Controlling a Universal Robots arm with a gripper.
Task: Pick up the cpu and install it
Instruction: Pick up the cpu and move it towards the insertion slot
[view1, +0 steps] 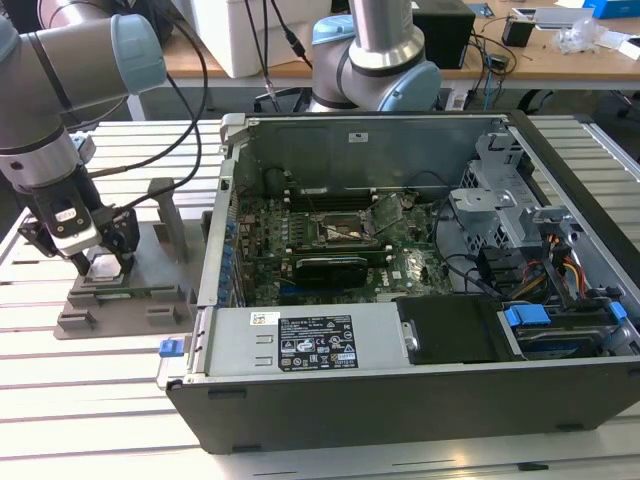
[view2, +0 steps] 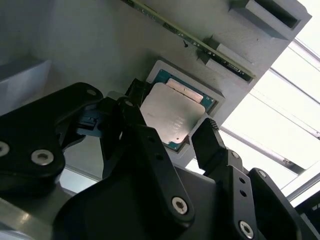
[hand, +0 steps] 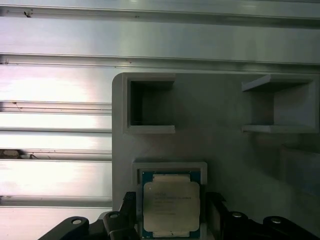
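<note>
The gripper should next grab the cpu by its two open side edges, because the holder's raised side hugs the end of the cpu.
The cpu, a small flat square with a silvery metal top, lies in a shallow recess of the grey plastic holder. The cpu in the second wrist view sits between two black fingers, one on either side with a thin gap. In the exterior view my gripper stands low over the holder at that view's left, open around the pale cpu. The silvery metal socket frame lies on the motherboard inside the open computer case.
The case fills the middle and the exterior view's right, with a black expansion card, cables and a drive cage inside. The holder has upright posts beside my gripper. My arm's base stands behind the case on the slatted aluminium table.
</note>
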